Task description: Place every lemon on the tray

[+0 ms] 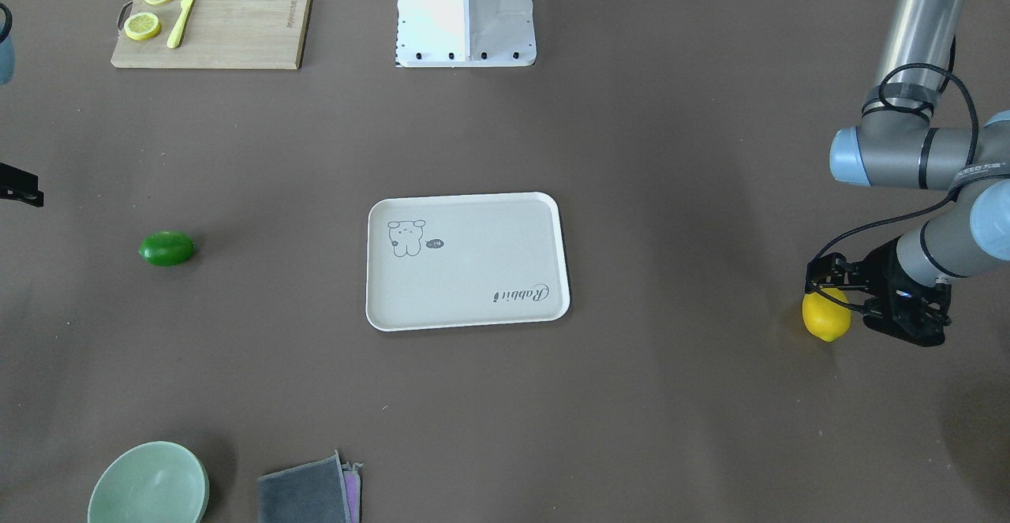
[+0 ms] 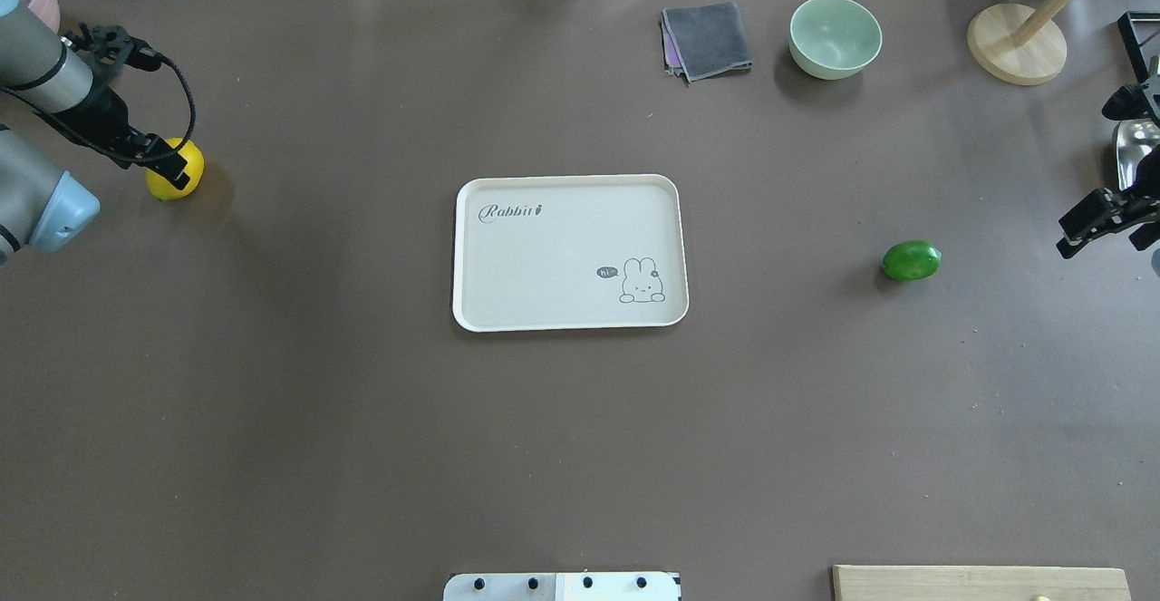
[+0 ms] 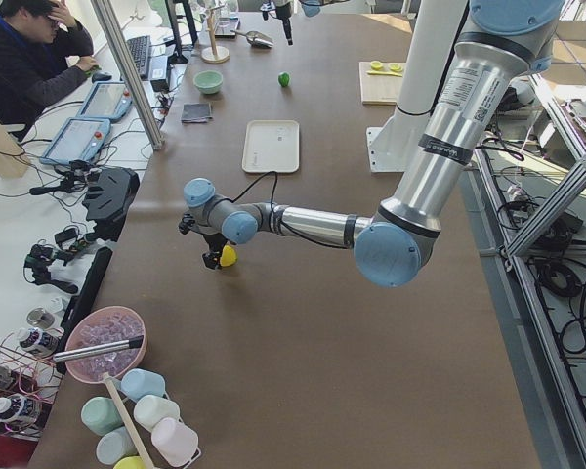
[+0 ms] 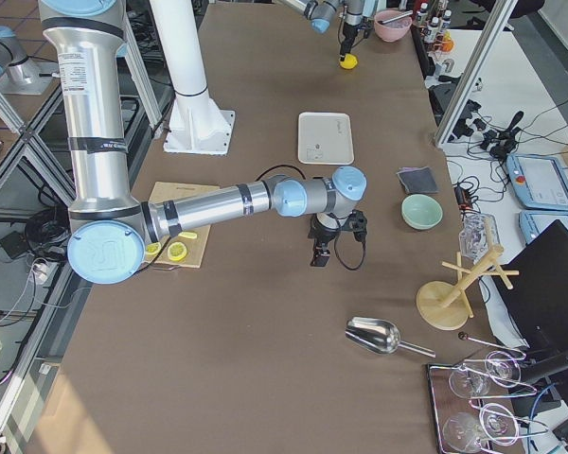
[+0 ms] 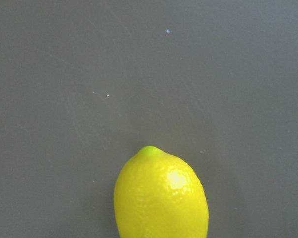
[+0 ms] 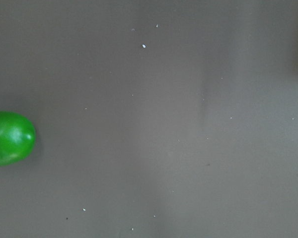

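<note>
My left gripper grips the yellow lemon around its plump middle [image 1: 825,316] next, to place it on the tray [image 1: 468,261].
The yellow lemon [image 2: 168,182] lies on the brown table at the far left of the overhead view. My left gripper [image 2: 161,162] is down at it and open, one jaw on each side. The left wrist view shows the lemon [image 5: 160,196] low in the middle, with no fingers in sight. The green lemon [image 2: 912,260] lies on the table right of the tray [image 2: 569,252], which holds nothing. My right gripper [image 2: 1110,225] is open and empty over the table, at the overhead view's right edge, a short way from the green lemon [image 6: 10,138].
A bamboo cutting board [image 1: 237,26] with lemon slices and a yellow knife sits near the robot base. A green bowl [image 2: 835,36], a grey cloth [image 2: 707,39], a wooden stand [image 2: 1015,43] and a metal scoop [image 2: 1133,143] lie along the far side.
</note>
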{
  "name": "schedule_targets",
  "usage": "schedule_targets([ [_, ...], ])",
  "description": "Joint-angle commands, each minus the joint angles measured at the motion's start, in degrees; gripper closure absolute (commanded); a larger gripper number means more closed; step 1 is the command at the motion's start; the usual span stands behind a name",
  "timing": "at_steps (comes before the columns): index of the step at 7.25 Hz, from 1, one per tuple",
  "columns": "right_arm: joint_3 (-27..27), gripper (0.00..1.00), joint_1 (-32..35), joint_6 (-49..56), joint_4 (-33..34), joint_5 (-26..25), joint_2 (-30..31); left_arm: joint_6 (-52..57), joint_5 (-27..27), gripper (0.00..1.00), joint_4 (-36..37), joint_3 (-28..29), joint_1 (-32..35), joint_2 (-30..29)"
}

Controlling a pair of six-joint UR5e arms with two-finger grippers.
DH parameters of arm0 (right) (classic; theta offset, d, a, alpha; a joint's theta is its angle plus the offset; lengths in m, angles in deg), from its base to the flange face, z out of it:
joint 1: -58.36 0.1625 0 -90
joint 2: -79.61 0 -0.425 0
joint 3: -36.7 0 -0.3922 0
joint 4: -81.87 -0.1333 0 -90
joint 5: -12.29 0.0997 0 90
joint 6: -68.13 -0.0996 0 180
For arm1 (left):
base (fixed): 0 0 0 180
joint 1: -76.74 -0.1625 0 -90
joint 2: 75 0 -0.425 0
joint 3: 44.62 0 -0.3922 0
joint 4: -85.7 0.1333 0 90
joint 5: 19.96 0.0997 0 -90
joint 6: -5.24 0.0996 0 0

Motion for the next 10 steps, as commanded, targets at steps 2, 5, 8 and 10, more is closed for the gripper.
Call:
schedule_targets([
  [2,0.01,0.00,-0.01,0.00,0.00,0.00,0.00,-0.82,0.15,0.03,0.00,1.76,-0.32,-1.41],
  [5,0.01,0.00,-0.01,0.00,0.00,0.00,0.00,-2.59,0.07,0.62,-0.44,1.67,-1.11,-1.77],
  [8,-1.04,0.00,-0.01,-0.18,0.00,0.09,0.00,-16.92,-4.39,1.00,-2.73,-1.91,-1.11,-2.55],
  [10,-2.01,0.00,-0.01,-0.26,0.00,0.09,0.00,-32.65,-5.47,1.00,-2.81,-9.28,-3.90,-3.79],
])
